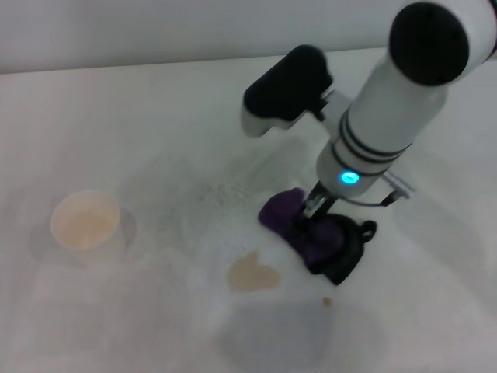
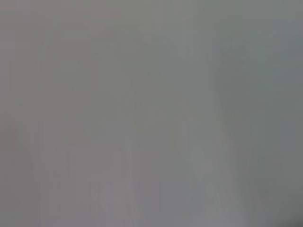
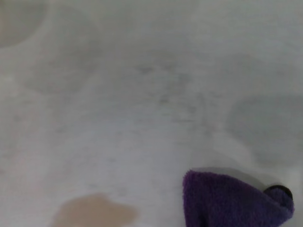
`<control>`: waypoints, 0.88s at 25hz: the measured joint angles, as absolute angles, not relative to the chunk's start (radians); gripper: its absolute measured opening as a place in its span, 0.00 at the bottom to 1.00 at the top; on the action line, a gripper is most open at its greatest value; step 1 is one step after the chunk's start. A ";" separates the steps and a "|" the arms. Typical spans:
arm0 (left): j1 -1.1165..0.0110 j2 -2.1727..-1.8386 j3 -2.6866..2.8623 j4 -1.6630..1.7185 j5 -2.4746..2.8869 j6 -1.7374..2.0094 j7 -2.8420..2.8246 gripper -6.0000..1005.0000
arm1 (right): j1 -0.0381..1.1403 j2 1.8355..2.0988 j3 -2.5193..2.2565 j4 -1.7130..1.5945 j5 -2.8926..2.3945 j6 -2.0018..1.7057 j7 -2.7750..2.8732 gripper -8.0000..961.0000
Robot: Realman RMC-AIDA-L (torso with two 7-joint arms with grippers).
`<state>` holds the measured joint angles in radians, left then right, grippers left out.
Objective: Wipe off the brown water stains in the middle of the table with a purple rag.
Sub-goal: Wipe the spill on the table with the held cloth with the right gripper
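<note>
The brown water stain (image 1: 252, 273) can be seen next to the purple rag's edge (image 1: 272, 217). My right gripper therefore needs to keep hold of the purple rag until I wipe it across the stain.
The purple rag (image 1: 311, 225) lies bunched on the white table (image 1: 116, 116), its black edging and loop on its right side. My right gripper (image 1: 314, 206) comes down from the upper right and is shut on the rag's middle. The brown water stain (image 1: 252, 273), a pale tan heart-like blotch, lies just left of and in front of the rag, apart from it. A tiny brown dot (image 1: 327, 301) lies in front of the rag. The right wrist view shows the rag (image 3: 232, 201) and the stain (image 3: 94, 211). The left gripper is out of view; its wrist view shows only plain grey.
A white paper cup (image 1: 85, 220) with a beige inside stands at the left of the table, well away from the stain; its blurred edge shows in the right wrist view (image 3: 16, 21). Faint grey smudges mark the table around the rag.
</note>
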<state>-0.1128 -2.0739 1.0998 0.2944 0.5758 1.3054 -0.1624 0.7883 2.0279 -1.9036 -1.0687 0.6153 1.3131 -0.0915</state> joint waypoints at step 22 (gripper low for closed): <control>-0.126 -2.079 1.108 0.284 0.573 1.314 -0.165 0.88 | 0.834 2.024 -2.083 -1.179 0.706 1.368 -0.007 0.12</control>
<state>-0.1256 -2.0786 1.1082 0.2837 0.5726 1.3142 -0.1655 0.8339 2.0235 -2.0832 -1.1791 0.7060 1.3677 -0.0072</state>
